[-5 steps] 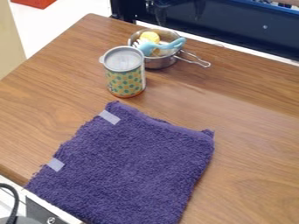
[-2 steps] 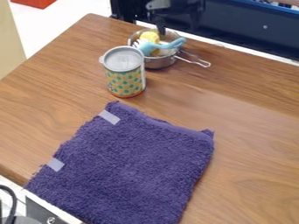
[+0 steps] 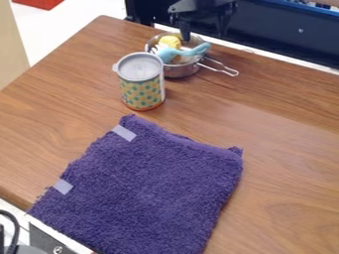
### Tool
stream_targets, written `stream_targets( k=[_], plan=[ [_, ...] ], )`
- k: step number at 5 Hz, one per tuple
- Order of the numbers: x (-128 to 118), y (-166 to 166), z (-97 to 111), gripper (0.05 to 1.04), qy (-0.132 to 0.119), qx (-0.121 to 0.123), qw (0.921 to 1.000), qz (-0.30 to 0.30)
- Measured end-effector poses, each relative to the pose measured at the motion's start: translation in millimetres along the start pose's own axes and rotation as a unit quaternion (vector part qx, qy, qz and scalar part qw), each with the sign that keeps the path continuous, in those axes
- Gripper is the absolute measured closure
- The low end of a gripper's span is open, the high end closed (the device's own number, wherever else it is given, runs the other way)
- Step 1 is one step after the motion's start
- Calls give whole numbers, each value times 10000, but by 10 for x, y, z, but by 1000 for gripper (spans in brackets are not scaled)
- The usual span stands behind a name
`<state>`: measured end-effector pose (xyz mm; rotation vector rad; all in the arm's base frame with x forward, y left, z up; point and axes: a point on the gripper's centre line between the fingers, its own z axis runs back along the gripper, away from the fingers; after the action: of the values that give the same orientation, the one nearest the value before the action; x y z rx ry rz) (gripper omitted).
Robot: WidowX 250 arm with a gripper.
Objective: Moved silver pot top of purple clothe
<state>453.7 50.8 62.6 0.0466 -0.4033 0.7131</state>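
Note:
The silver pot needs to go onto the purple cloth, so my gripper will first grab the metal rim of the silver pot (image 3: 183,71).
At the top of the view my black gripper (image 3: 204,33) hangs open over the back edge of the table, its left finger above the pot's rear rim. Beneath and slightly left of it stands the silver pot (image 3: 183,71), upright, its wire handle pointing right. Inside the pot lie a yellow item (image 3: 170,41) and a light-blue utensil (image 3: 192,51) that leans on the rim. The purple cloth (image 3: 149,186) is spread flat near the front of the table, with nothing on it.
A dotted can with a grey lid (image 3: 141,84) stands between pot and cloth, just front-left of the pot. The wooden table (image 3: 285,163) extends to the right. A dark panel (image 3: 291,37) runs behind its back edge.
My gripper has come down into view from the top edge, toward the pot, and sits lower than in the earlier frames. The pot, can and cloth have not moved.

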Motion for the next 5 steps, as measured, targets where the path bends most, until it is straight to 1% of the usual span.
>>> stream_targets(
  k=[1, 2, 3, 4, 5],
  plan=[
    [-34, 15, -71, 84, 179, 147, 9997, 74],
    [-80, 5, -136, 84, 312, 204, 9992, 147],
    [-121, -17, -189, 113, 438, 177, 9985, 276],
    [-160, -47, -290, 376, 750, 259, 9962, 351],
    [-140, -54, -282, 673, 768, 245, 9960, 379]
  ],
)
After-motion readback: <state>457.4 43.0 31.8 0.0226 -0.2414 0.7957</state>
